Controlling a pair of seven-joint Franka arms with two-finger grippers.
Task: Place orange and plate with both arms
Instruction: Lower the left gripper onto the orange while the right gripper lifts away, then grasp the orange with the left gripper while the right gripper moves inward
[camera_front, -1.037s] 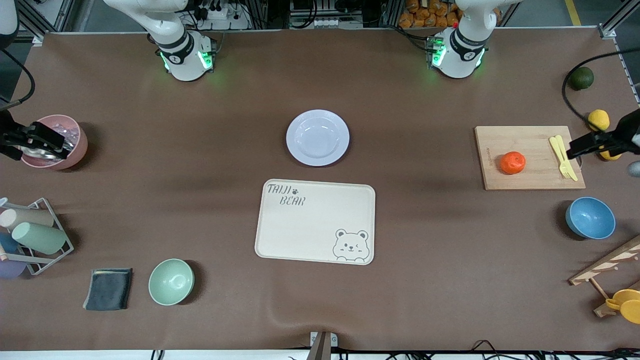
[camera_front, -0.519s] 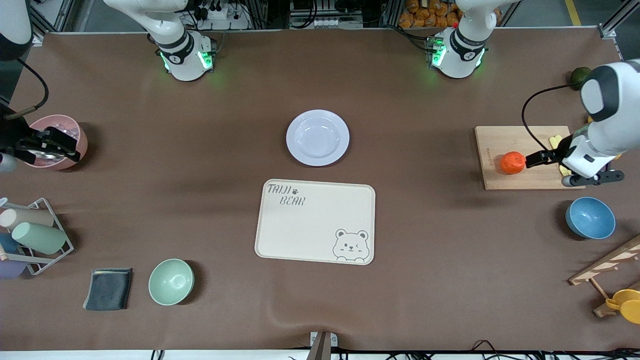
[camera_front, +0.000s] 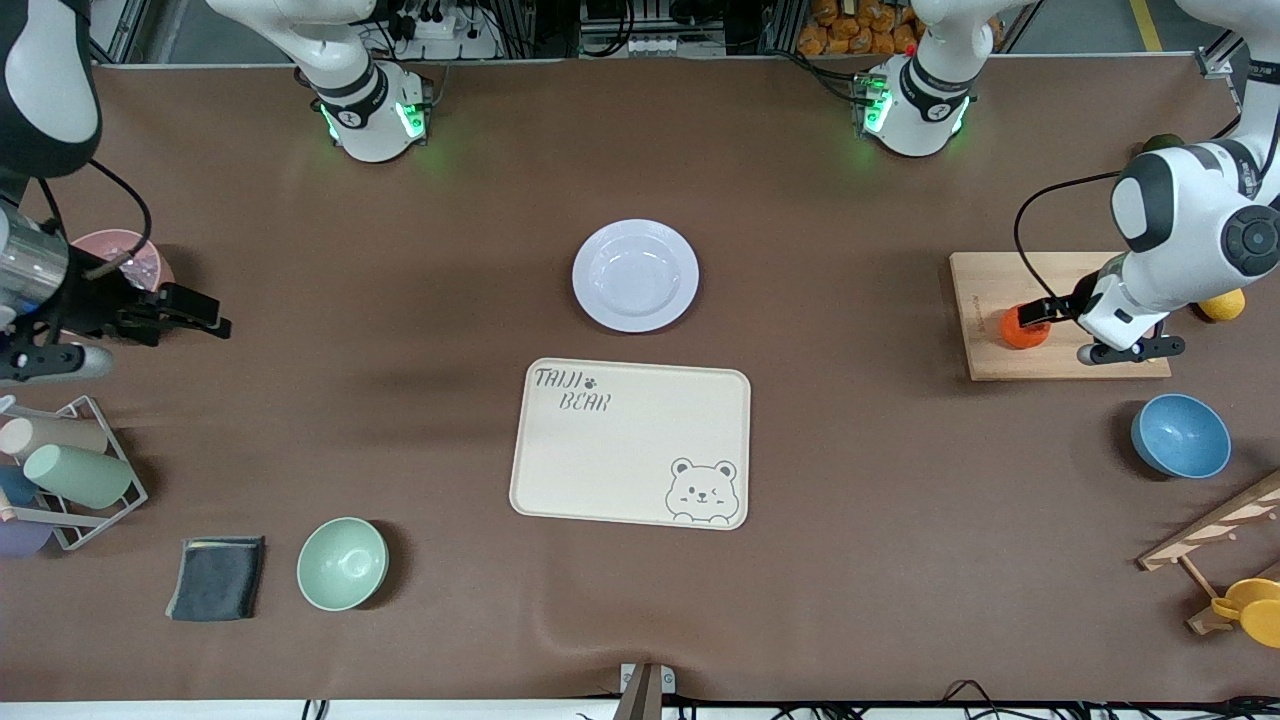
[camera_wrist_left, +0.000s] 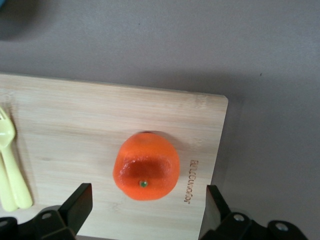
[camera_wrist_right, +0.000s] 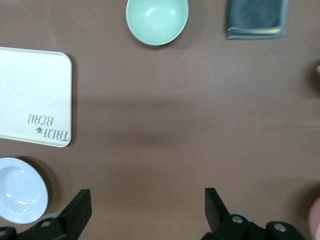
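Observation:
The orange (camera_front: 1018, 333) needs to go on the plate (camera_front: 635, 275) next, so my left gripper should grab the orange by its round sides.
The orange (camera_front: 1018, 333) sits on a wooden cutting board (camera_front: 1060, 362) toward the left arm's end of the table. My left gripper (camera_front: 1035, 318) hangs open just over it. In the left wrist view the orange (camera_wrist_left: 146, 166) lies just ahead of the gap of the left gripper (camera_wrist_left: 146, 210), touching neither of the dark fingers (camera_wrist_left: 77, 206). The pale plate (camera_front: 635, 275) rests empty mid-table, farther from the front camera than the cream tray (camera_front: 630, 440). My right gripper (camera_front: 205, 312) is open over bare table beside the pink bowl (camera_front: 120, 252). The right wrist view shows the plate (camera_wrist_right: 20, 197) off to one side of the right gripper (camera_wrist_right: 147, 212).
A yellow fork (camera_wrist_left: 10, 165) lies on the board. A blue bowl (camera_front: 1180, 435), a lemon (camera_front: 1225, 305) and a wooden rack (camera_front: 1210, 530) stand at the left arm's end. A cup rack (camera_front: 70, 470), grey cloth (camera_front: 217, 577) and mint bowl (camera_front: 342, 563) are at the right arm's end.
The left arm has swung in from the table's end across the cutting board until its gripper is over the orange. The right gripper has moved off the pink bowl toward mid-table.

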